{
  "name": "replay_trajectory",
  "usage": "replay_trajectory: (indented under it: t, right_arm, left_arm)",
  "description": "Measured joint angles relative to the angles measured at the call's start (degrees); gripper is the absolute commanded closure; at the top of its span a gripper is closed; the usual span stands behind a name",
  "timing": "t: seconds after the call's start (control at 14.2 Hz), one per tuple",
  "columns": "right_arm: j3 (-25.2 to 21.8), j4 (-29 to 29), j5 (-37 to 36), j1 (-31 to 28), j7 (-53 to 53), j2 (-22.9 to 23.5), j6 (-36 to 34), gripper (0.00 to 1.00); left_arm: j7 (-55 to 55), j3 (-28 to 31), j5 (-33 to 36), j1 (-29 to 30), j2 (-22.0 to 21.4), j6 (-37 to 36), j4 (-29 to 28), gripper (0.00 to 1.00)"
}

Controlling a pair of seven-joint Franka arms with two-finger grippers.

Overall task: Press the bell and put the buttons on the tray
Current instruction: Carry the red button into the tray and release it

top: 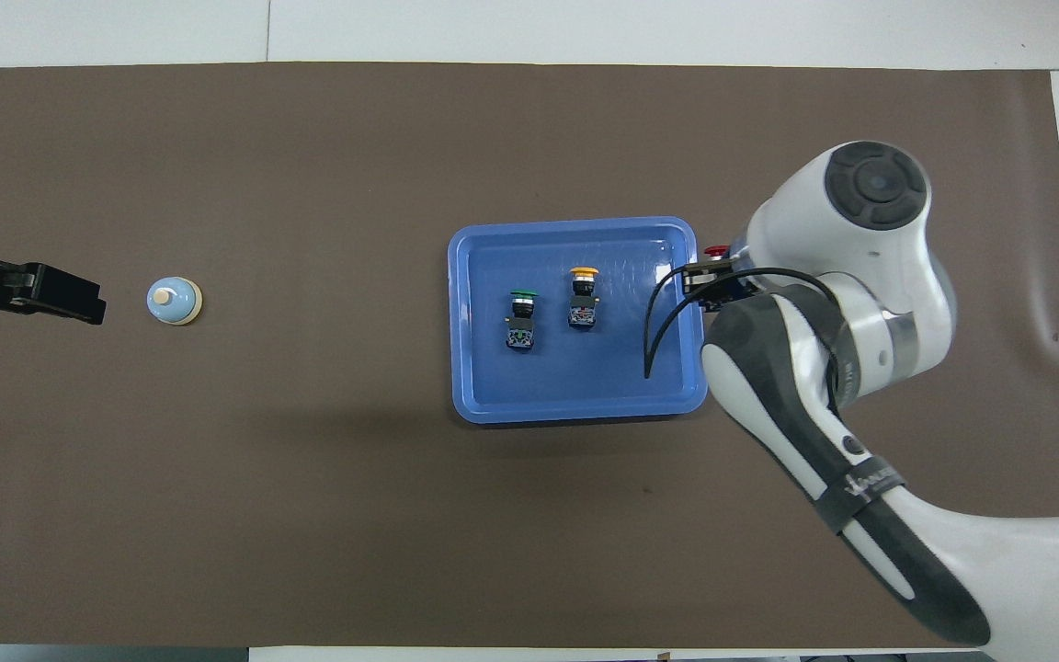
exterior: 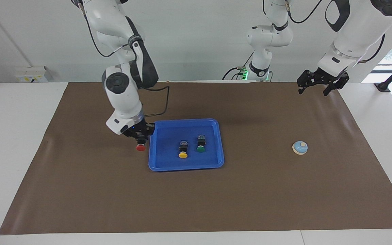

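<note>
The red button hangs outside the blue rim in the overhead view and would miss the tray, so my right gripper should keep holding it for now. It needs to go down about 8 cm and about 6 cm across, over the tray, before it lets go.
The blue tray lies mid-mat. On it lie the yellow button and, beside it, the green button. My right gripper is shut on the red button, cap pointing down and away from the robots. It hangs over the mat right at the tray's rim toward the right arm's end. The bell stands toward the left arm's end. My left gripper waits open in the air near that end.
A brown mat covers most of the white table. A pale box sits off the table and a black stand foot on the table's white margin, close to the robots. A cable loop from the right arm hangs over the tray's corner.
</note>
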Motion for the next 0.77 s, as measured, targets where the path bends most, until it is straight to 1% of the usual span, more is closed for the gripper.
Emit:
replay_trajectory:
  t: [0.14, 0.21, 0.35, 0.56, 0.63, 0.7, 0.77]
  right_arm:
    - [3.15, 1.05, -3.79, 1.78, 9.56, 2.89, 1.2, 1.0]
    - [4.07, 1.23, -4.53, 2.17, 12.08, 4.47, 2.65, 1.0]
    - [4.47, 1.21, -4.79, 2.18, 13.42, 7.36, 5.26, 1.0]
    - [4.35, 0.93, -4.79, 1.82, 13.65, 9.14, 6.79, 1.0]
    - [4.35, 0.48, -4.79, 1.79, 13.66, 9.2, 7.51, 0.93]
    - [4.36, 0.06, -4.79, 1.8, 13.69, 9.2, 7.71, 0.73]
    - [4.37, -0.22, -4.79, 1.8, 13.73, 9.19, 7.64, 0.43]
  left_arm:
    - [0.0, 0.0, 0.0, 0.0, 0.0, 0.0, 0.0, 0.0]
    - [0.0, 0.0, 0.0, 0.0, 0.0, 0.0, 0.0, 0.0]
    - [0.0, 0.0, 0.0, 0.0, 0.0, 0.0, 0.0, 0.0]
    - [0.0, 0.0, 0.0, 0.0, 0.0, 0.0, 0.0, 0.0]
    - [0.0, 0.0, 0.0, 0.0, 0.0, 0.0, 0.0, 0.0]
    - [0.0, 0.0, 0.0, 0.0, 0.0, 0.0, 0.0, 0.0]
    - [0.0, 0.0, 0.0, 0.0, 0.0, 0.0, 0.0, 0.0]
